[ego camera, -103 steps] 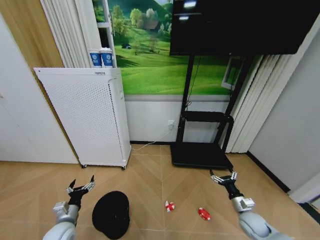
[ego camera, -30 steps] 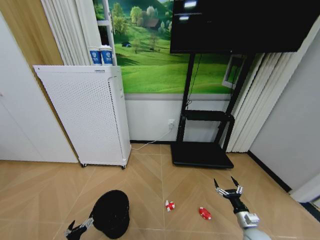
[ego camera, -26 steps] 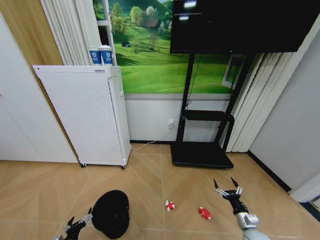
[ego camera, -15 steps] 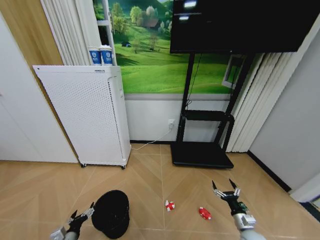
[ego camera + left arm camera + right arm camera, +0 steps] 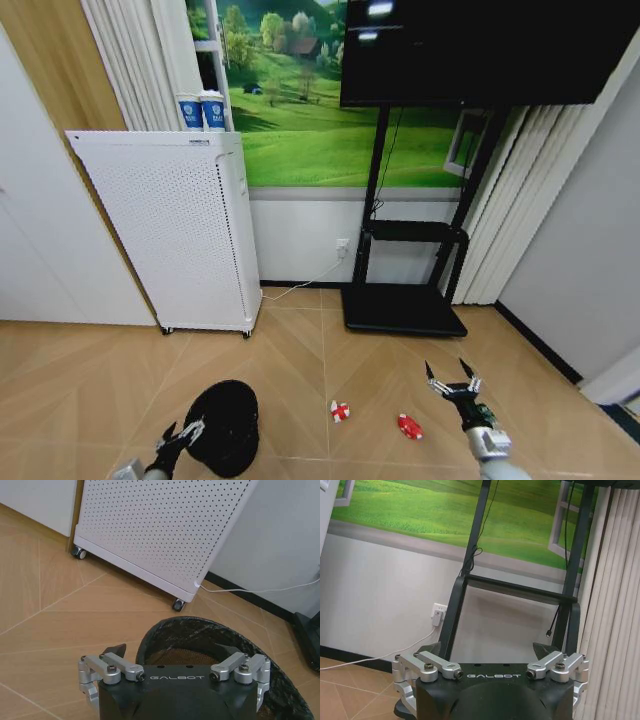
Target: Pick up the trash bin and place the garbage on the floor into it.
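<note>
I should next use my left gripper to grab the trash bin by its thin rim (image 5: 200,402), because the trash bin's opening (image 5: 228,415) is far wider than my fingers.
The black trash bin (image 5: 222,427) stands on the herringbone wood floor (image 5: 90,380). My left gripper (image 5: 180,437) is open at the bin's left rim. In the left wrist view the bin (image 5: 210,627) lies right under the gripper (image 5: 177,655), and one fingertip (image 5: 116,650) sits just outside the rim. A red-and-white piece of garbage (image 5: 340,411) and a red piece (image 5: 408,427) lie on the floor to the right of the bin. My right gripper (image 5: 452,380) hangs open above the floor, right of the red piece, and it is empty in the right wrist view (image 5: 487,650).
A tall white perforated cabinet (image 5: 170,230) on casters (image 5: 177,605) stands behind the bin. A black TV stand (image 5: 400,305) with a flat base is at the back, its frame (image 5: 470,570) ahead of the right wrist. A white cable (image 5: 300,290) runs along the wall.
My left gripper has moved right and down, from clear of the bin to its left rim. The right gripper has hardly moved.
</note>
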Available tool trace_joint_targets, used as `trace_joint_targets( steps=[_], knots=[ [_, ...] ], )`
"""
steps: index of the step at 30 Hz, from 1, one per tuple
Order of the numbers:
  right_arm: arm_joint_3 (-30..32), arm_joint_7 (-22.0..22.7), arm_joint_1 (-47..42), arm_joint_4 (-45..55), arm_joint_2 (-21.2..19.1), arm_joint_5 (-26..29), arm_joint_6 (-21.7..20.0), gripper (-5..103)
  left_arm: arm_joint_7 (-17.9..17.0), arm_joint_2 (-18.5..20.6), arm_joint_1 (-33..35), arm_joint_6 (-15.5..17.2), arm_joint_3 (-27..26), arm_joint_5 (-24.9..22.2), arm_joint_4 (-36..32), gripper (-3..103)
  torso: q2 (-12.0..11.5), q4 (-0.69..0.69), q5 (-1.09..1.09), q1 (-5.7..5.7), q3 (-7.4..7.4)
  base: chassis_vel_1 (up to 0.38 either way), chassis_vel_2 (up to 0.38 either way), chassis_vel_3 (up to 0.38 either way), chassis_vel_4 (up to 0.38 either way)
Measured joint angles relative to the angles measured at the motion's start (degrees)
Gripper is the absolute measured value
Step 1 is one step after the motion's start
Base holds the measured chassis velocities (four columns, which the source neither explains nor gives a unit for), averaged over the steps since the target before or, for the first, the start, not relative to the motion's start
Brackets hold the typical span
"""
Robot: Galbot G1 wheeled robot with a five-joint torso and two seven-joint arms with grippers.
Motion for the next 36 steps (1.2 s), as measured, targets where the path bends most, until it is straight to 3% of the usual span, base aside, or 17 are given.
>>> trace_joint_targets(
  steps=[2,6,28,33,36],
  knots=[
    [0.1,0.0,0.0,-0.1,0.0,-0.1,0.1,100,-0.7,-0.3,0.4,0.2,-0.1,-0.7,-0.4,96,0.0,0.00,0.00,0.00,0.00,0.000,0.000,0.000,0.000],
    [0.4,0.1,0.0,-0.4,0.3,-0.7,0.5,100,-2.4,-1.2,1.2,0.8,-0.6,-3.0,-0.8,100,0.0,0.00,0.00,0.00,0.00,0.000,0.000,0.000,0.000],
    [2.1,0.2,-2.1,0.1,0.9,-1.8,1.1,100,-2.5,-1.8,-1.2,1.0,0.0,-4.0,3.5,99,0.0,0.00,-0.01,0.01,0.01,0.000,0.000,0.000,0.000],
    [2.7,0.2,-2.9,0.1,1.4,-2.4,1.2,100,-2.5,-1.7,-2.3,1.1,0.6,-4.3,4.4,97,0.0,0.00,0.00,0.00,0.01,0.000,0.000,0.000,0.000],
    [2.9,0.2,-3.2,0.2,1.6,-2.6,1.3,100,-3.0,-1.7,-3.0,1.3,0.9,-4.9,4.9,88,0.0,-0.01,0.00,0.01,0.01,0.000,0.000,0.000,0.000]
  ],
)
